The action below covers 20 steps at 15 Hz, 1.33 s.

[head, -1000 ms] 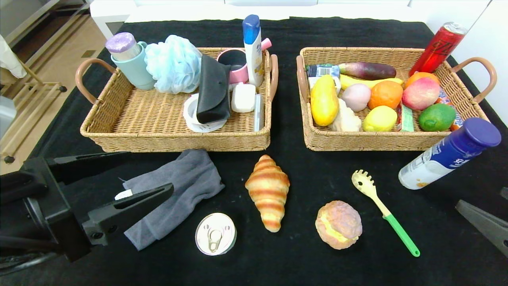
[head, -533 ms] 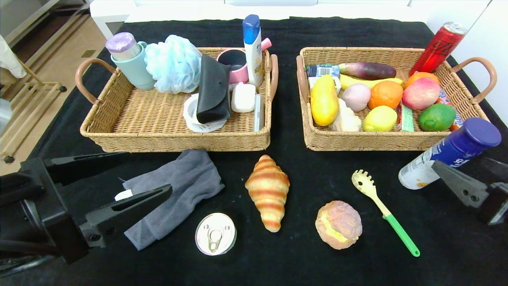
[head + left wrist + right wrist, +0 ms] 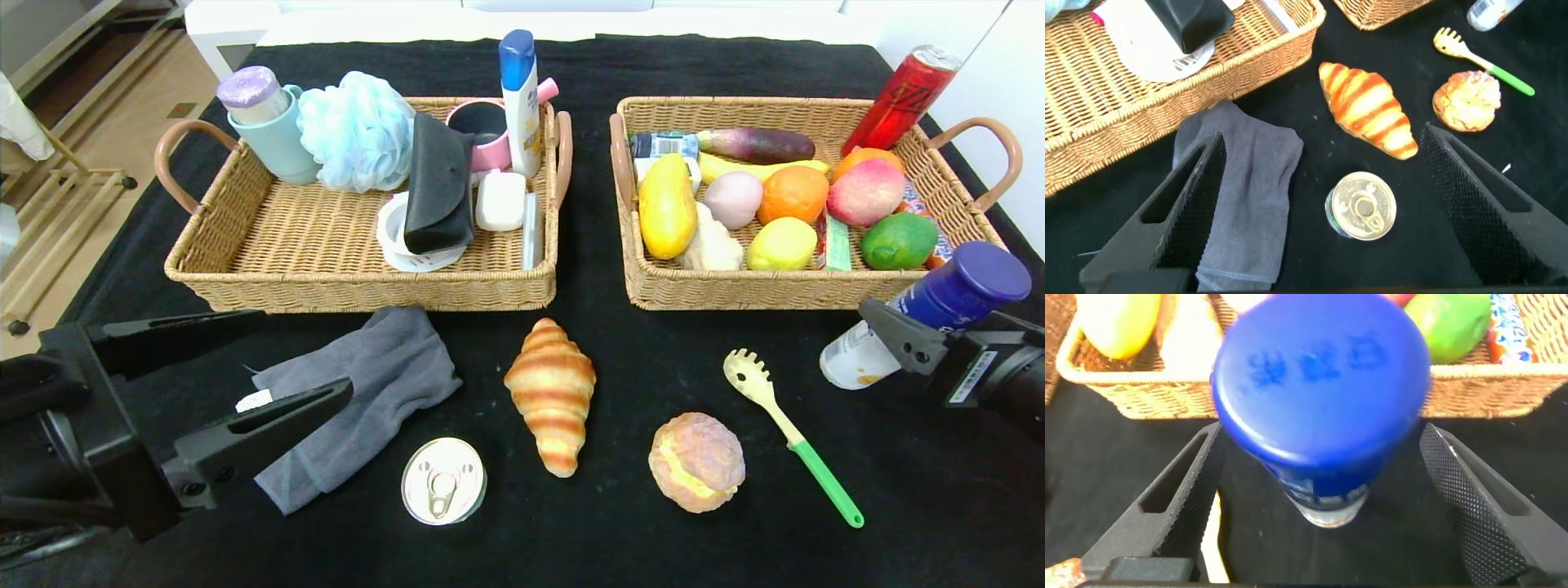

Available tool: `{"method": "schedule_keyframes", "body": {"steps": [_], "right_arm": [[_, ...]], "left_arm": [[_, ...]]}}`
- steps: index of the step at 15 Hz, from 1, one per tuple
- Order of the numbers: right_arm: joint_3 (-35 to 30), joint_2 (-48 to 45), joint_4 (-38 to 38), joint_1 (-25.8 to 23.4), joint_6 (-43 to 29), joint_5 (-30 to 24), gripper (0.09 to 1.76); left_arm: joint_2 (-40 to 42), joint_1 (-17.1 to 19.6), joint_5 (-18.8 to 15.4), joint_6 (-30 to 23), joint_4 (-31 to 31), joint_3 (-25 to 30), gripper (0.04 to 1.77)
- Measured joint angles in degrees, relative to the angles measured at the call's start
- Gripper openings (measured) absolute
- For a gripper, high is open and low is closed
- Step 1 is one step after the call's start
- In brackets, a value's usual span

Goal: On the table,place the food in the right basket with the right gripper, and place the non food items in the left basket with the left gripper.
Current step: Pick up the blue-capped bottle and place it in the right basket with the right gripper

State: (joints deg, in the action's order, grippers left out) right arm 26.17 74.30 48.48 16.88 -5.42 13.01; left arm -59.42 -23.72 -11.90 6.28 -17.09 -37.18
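Note:
My right gripper should close on the bottle now. Its fingers are on either side of the bottle, below the bottle's blue cap.
My right gripper (image 3: pixel 922 317) is open at the table's right side, its fingers either side of a blue-capped white bottle (image 3: pixel 963 286) with gaps on both sides; the cap (image 3: pixel 1321 376) fills the right wrist view. My left gripper (image 3: pixel 306 349) hovers open at the front left over a grey cloth (image 3: pixel 359 392) and a tin can (image 3: pixel 443 480). The can (image 3: pixel 1362 206) lies between the fingers in the left wrist view. A croissant (image 3: pixel 551 396), a cream puff (image 3: pixel 696 461) and a pasta spoon (image 3: pixel 788 433) lie on the black table.
The left basket (image 3: pixel 359 286) holds a cup, a sponge, a shampoo bottle, a black case and soap. The right basket (image 3: pixel 800 290) is packed with fruit and vegetables. A red drink can (image 3: pixel 898 98) stands at its far right corner.
My right gripper came in from the lower right and moved forward until its open fingers flank the blue-capped bottle. The left gripper has barely shifted.

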Motion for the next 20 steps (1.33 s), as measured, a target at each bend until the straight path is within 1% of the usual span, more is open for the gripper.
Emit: {"method": "schedule_keyframes", "body": {"steps": [5,6,7,9,10,12,13,20], "right_arm": [[0.50,0.23,0.09,-0.10,-0.24,0.02,1.71],[0.34,0.11,0.11,-0.10,-0.27,-0.04,1.60],[0.20,-0.05,0.11,-0.11,-0.28,-0.09,1.42],[0.11,-0.27,0.11,-0.11,-0.35,-0.22,1.12],[0.01,-0.33,0.11,-0.13,-0.35,-0.24,1.00],[-0.66,-0.41,0.24,-0.27,-0.33,-0.24,0.85],[-1.07,-0.46,0.39,-0.29,-0.33,-0.28,0.82],[-1.54,-0.55,0.11,-0.29,0.00,-0.59,0.82]], "left_arm": [[-0.06,0.00,-0.09,0.11,0.06,0.30,1.72],[-0.12,0.00,-0.06,0.16,0.06,0.33,1.72],[-0.17,0.00,-0.09,0.44,0.01,0.37,1.72],[-0.12,0.00,-0.09,0.80,-0.02,0.50,1.72],[-0.11,0.00,-0.09,0.88,0.01,0.59,1.72],[-0.09,0.00,-0.06,1.11,-0.02,0.77,1.72],[-0.09,0.00,-0.09,1.21,0.00,0.91,1.72],[-0.34,-0.06,-0.13,2.16,0.00,1.82,1.72]]}}
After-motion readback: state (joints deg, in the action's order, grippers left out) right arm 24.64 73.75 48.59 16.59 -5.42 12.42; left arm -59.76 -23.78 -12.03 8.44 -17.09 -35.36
